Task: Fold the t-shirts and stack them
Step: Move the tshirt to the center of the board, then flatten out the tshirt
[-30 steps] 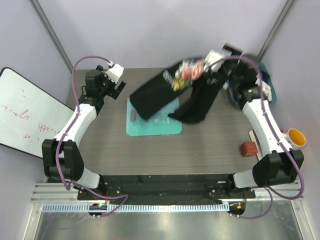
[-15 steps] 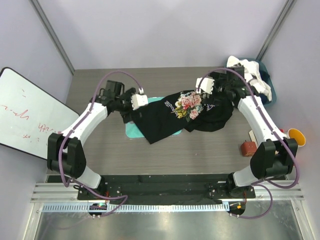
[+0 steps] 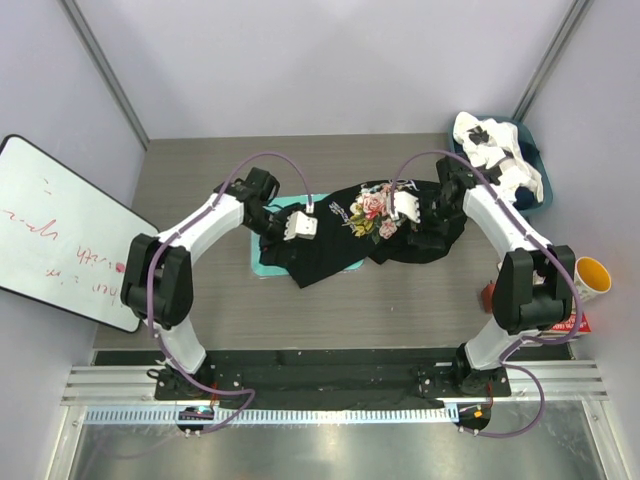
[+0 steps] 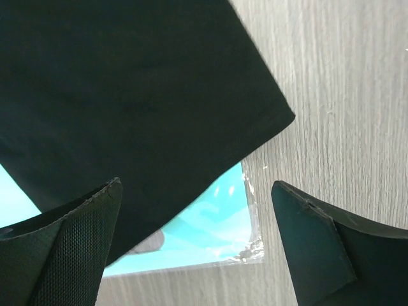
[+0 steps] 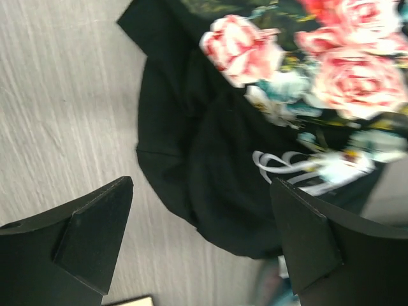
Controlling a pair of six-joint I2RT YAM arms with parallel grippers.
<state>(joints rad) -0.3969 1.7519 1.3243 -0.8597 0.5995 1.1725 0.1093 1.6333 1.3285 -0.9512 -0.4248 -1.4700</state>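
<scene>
The black t-shirt needs to be spread out for folding. My left gripper should next grab its loose corner (image 3: 302, 281) on the table just past the edge of the teal board.
The black t-shirt (image 3: 335, 245) lies crumpled on the table, partly over the teal board (image 3: 264, 263). Its rose print (image 3: 375, 208) faces up. My left gripper (image 3: 278, 238) is open and empty just above the shirt's left part. In the left wrist view, the left gripper (image 4: 197, 255) frames a shirt corner (image 4: 159, 127) and a corner of the board (image 4: 210, 229). My right gripper (image 3: 425, 235) is open and empty over the bunched right side. The right wrist view shows the right gripper (image 5: 201, 248), black folds (image 5: 229, 191), roses (image 5: 357, 76) and white script (image 5: 299, 169). The white t-shirt with black patches (image 3: 495, 150) lies heaped at the back right.
The white shirt sits in a teal bin (image 3: 533, 150) at the back right corner. A red-brown block (image 3: 493, 293) and a yellow cup (image 3: 592, 273) stand at the right edge. A whiteboard (image 3: 50, 230) leans off the table's left side.
The right gripper has come down and forward from the back to over the black shirt, which has dropped onto the board and table. The left arm has swung in from the back left to the shirt.
</scene>
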